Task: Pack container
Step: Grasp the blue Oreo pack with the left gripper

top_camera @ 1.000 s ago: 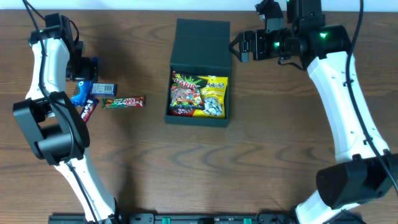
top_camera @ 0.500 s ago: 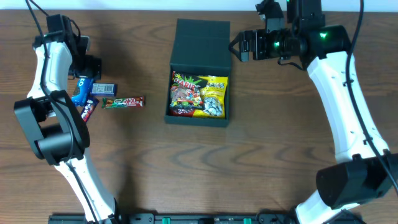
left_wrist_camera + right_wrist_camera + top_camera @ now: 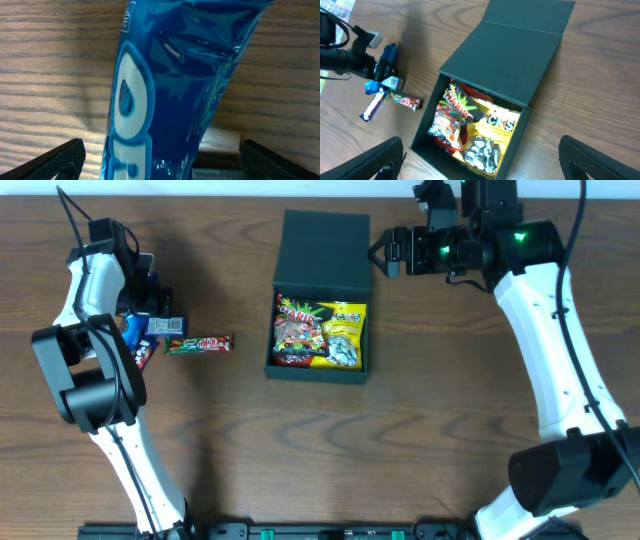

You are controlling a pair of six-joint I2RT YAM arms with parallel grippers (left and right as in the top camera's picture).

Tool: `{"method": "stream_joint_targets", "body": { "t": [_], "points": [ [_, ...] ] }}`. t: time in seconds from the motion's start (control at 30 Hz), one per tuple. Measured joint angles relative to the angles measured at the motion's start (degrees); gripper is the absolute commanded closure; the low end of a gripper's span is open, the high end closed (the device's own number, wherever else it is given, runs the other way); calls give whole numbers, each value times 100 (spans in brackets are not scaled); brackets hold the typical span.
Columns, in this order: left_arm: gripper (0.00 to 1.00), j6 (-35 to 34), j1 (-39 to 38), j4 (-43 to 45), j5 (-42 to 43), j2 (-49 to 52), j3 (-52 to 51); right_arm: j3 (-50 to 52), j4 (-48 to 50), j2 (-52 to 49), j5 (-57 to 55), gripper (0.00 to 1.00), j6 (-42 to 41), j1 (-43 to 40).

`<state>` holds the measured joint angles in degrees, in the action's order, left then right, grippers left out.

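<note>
Both long edges of the blue packet are between my fingers, so my left gripper needs to close on it now. It would hold the packet across its width.
The container (image 3: 325, 250) is a dark charcoal-teal box in the middle of the table, its lid lying flat open behind it; it also shows in the right wrist view (image 3: 515, 55). Inside lie a red-green sweets bag (image 3: 296, 330) and a yellow bag (image 3: 346, 335). My left gripper (image 3: 152, 308) is open, low over a blue packet (image 3: 128, 332) at the left. In the left wrist view the blue packet (image 3: 165, 80) lies between the spread fingers (image 3: 160, 162). My right gripper (image 3: 382, 255) is open and empty, held high beside the lid's right edge.
Beside the blue packet lie a red-green bar (image 3: 198, 343), a dark bar with a white label (image 3: 168, 323) and a purple bar (image 3: 140, 358). In the right wrist view this pile (image 3: 390, 95) sits left of the box. Wooden table all round.
My left gripper has moved right and toward the front, down onto the snack pile and over the blue packet. The right arm and the container have not moved.
</note>
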<state>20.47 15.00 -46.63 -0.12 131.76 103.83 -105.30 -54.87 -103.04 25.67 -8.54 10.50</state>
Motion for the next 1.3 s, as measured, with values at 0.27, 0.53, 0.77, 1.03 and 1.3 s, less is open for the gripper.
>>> {"method": "stream_joint_targets", "body": {
  "t": [0.27,0.53,0.77,1.03,1.3],
  "points": [
    [42,-109,0,55,-9,4,0,0,2,0,2,2,-4,50],
    [57,-267,0,22,-28,4,0,0,2,0,0,2,-4,50],
    [58,-520,0,20,-31,4,0,0,2,0,2,2,-4,50],
    [60,-997,0,-299,-26,4,109,0,2,0,2,2,-4,50],
    [67,-1475,-63,-1434,-98,37,1679,0,-2,0,0,3,-4,39]
  ]
}}
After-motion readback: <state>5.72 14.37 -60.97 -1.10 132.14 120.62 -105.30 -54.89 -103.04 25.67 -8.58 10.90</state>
